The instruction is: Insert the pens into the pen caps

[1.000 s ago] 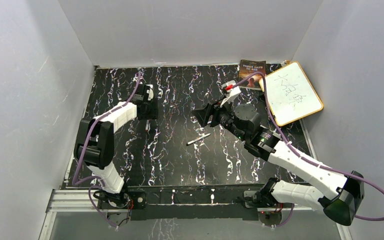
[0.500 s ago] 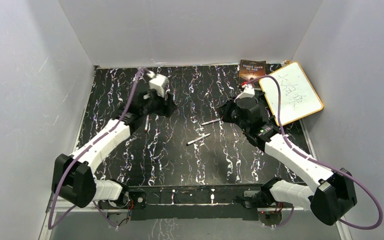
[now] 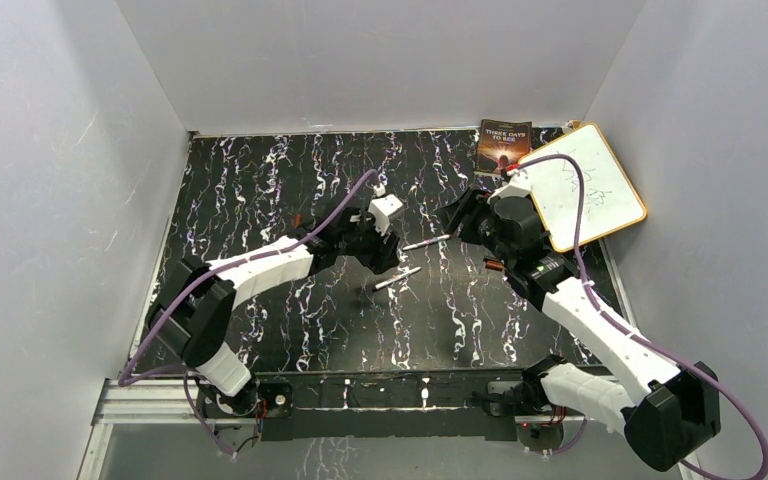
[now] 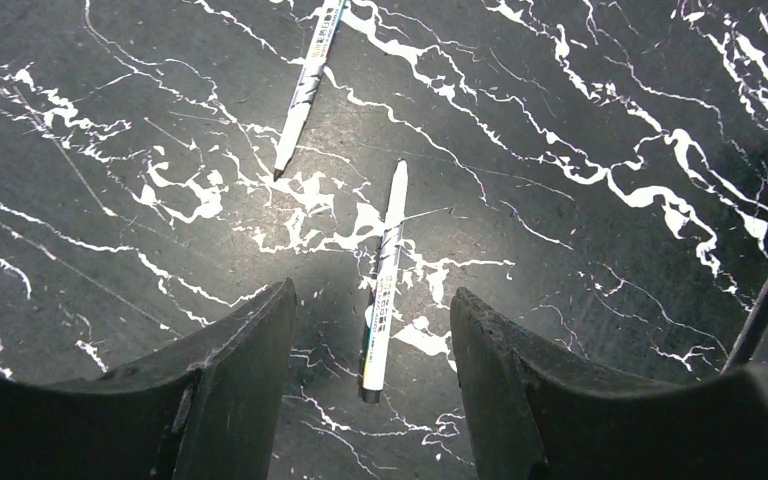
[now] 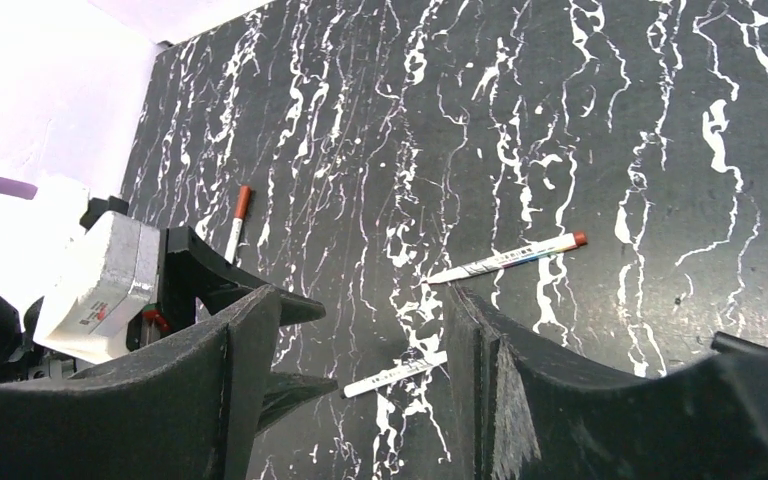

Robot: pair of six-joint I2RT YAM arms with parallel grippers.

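My left gripper's fingers are above the nearer pen, so they would miss the pen if they closed now. My left gripper should come down first and then close on the pen.
Two slim white pens lie mid-table. The nearer pen (image 3: 397,278) (image 4: 383,290) (image 5: 395,375) points away between the fingers of my open left gripper (image 3: 380,262) (image 4: 371,292), untouched, its black end closest. The farther pen (image 3: 426,242) (image 4: 305,90) (image 5: 510,257) has a reddish-brown end. My right gripper (image 3: 455,218) (image 5: 363,295) hovers open and empty behind them. A third pen (image 5: 238,225) with a reddish-brown cap end lies beyond the left wrist. A small reddish-brown bit (image 3: 493,265) shows by the right forearm; whether it is a cap is unclear.
A book (image 3: 504,145) and a tilted white-board (image 3: 585,185) with scribbles sit at the back right corner. Grey walls close in the black marbled table (image 3: 260,180) on three sides. The two arms' wrists stand close together mid-table.
The left arm swung from the back left to the middle, over the nearer pen. The right gripper drew back to the right, and a second pen now lies where it had been.
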